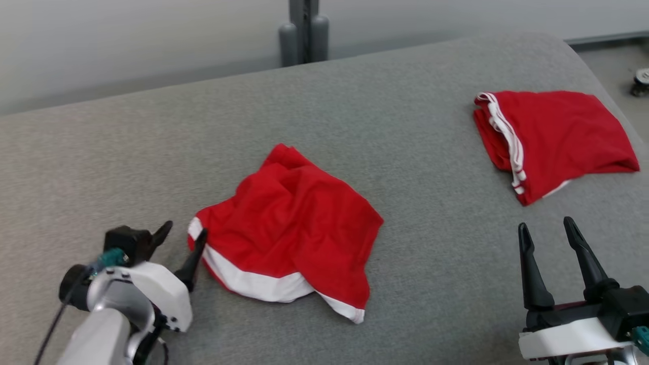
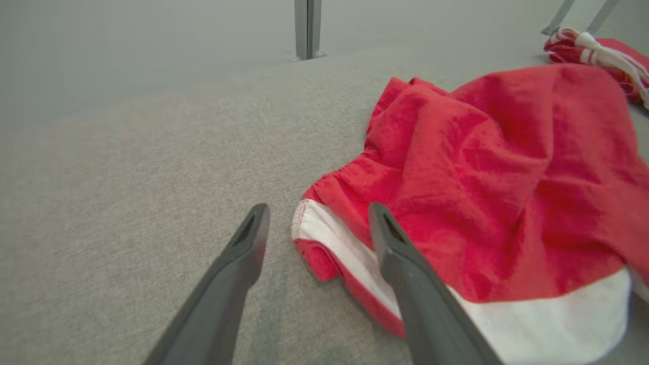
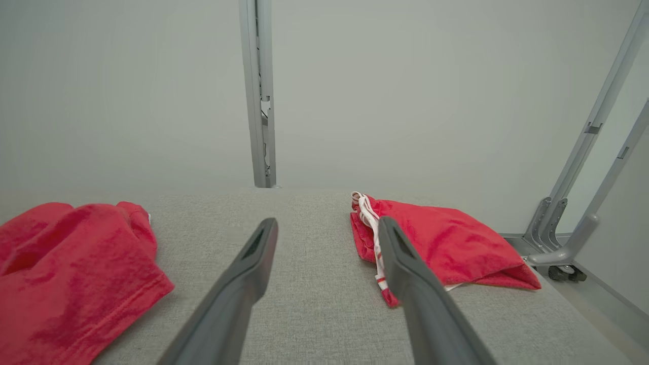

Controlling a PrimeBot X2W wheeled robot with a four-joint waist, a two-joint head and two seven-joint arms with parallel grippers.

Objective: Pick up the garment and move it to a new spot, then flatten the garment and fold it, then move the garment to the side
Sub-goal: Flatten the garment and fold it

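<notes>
A fold stands up at the garment's edge, while the red cloth lies slack. My left gripper should grab the garment next by its white-banded corner, where that fold is.
A crumpled red garment with a white band along its hem lies in the middle of the grey padded table. My left gripper is open right at the garment's left corner, one finger touching the white-banded edge. In the left wrist view that corner of the garment lies between and just beyond the fingers of the left gripper. My right gripper stands open and empty at the lower right, clear of the cloth. The right wrist view shows the garment at the left and the right gripper open.
A second red garment with white stripes lies folded near the table's far right edge; it also appears as a folded garment ahead of the right gripper. A grey post stands behind the table. A metal frame leg stands at the right.
</notes>
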